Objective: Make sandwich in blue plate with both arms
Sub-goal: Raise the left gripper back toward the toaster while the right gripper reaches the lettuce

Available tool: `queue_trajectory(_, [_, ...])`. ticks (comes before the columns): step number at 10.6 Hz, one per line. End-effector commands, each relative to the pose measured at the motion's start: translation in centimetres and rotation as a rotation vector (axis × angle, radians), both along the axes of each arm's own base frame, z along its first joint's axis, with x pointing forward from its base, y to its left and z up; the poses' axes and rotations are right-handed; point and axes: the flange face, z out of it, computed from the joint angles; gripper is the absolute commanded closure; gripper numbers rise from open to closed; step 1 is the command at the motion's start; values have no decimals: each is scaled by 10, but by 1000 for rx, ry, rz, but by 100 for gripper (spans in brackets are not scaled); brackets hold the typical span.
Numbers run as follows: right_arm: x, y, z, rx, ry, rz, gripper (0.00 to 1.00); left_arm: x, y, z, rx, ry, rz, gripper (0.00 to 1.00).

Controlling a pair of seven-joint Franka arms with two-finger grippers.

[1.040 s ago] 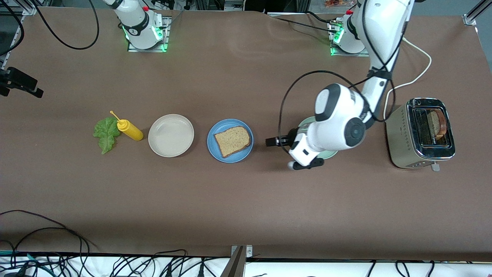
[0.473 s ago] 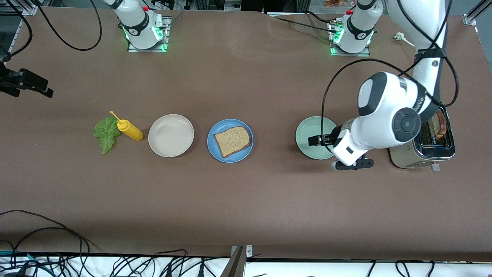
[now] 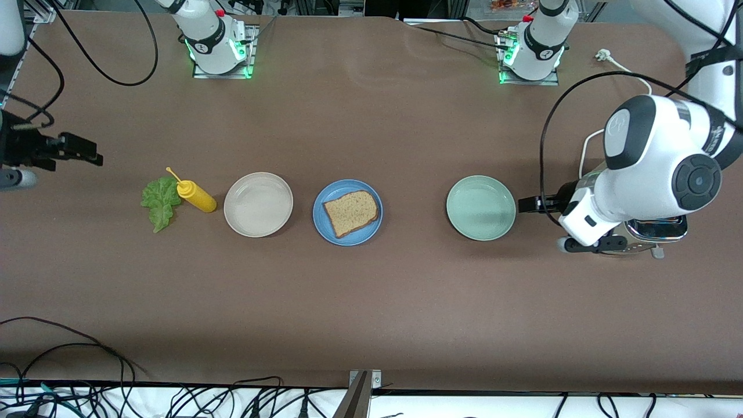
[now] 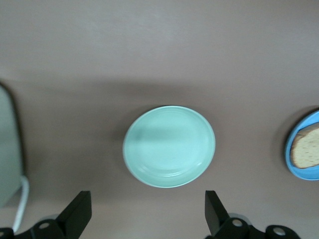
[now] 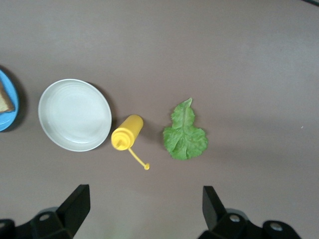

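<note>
I will next grab the green lettuce leaf by its ruffled edge (image 3: 158, 187) with my right gripper, to top the bread on the blue plate (image 3: 325, 227).
The blue plate (image 3: 325, 227) sits mid-table with one slice of brown bread (image 3: 351, 212) on it; both show at the edge of the left wrist view, plate (image 4: 294, 169) and bread (image 4: 306, 151). The green lettuce leaf (image 3: 158, 200) lies on the table toward the right arm's end and shows in the right wrist view (image 5: 185, 134). My left gripper (image 3: 529, 204) is open and empty in the air between the mint-green plate (image 3: 480, 207) and the toaster (image 3: 656, 229); its own view shows it empty (image 4: 147, 214). My right gripper (image 3: 87, 152) is open and empty (image 5: 144, 206), near the lettuce. No second slice shows.
A yellow squeeze bottle (image 3: 197, 196) lies beside the lettuce, with a beige-white plate (image 3: 258, 204) between it and the blue plate. The left arm covers most of the toaster. A white plug (image 3: 603, 55) lies near the left arm's base.
My left gripper has swung away from the blue plate, across the mint-green plate, toward the toaster. My right gripper has come in from the table's end toward the lettuce.
</note>
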Motion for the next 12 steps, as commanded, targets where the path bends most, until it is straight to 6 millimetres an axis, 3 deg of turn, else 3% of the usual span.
queue_trajectory(1, [28,-46,-60,1,23,-32,0,-14,35,45,79,-32,-18,0])
queue_trajectory(3, [41,-54,-99,-4,39,-32,0,-18,70,68,62,-57,-18,0])
queue_trajectory(4, [47,-69,-123,0,47,-32,0,-22,85,76,53,-56,-42,0])
queue_trajectory(6, [53,-87,-193,23,120,-50,3,-34,109,94,47,-39,-38,0])
queue_trajectory(8, [46,-91,-246,87,193,-15,16,-50,104,136,158,-89,-93,0])
queue_trajectory(9, [33,-109,-281,135,221,-60,16,-61,99,154,191,-119,-113,0])
queue_trajectory(11, [25,-119,-338,199,223,-25,17,-79,100,181,196,-161,-108,0])
queue_trajectory(12, [20,-127,-358,263,225,-34,17,-82,102,190,196,-183,-99,0])
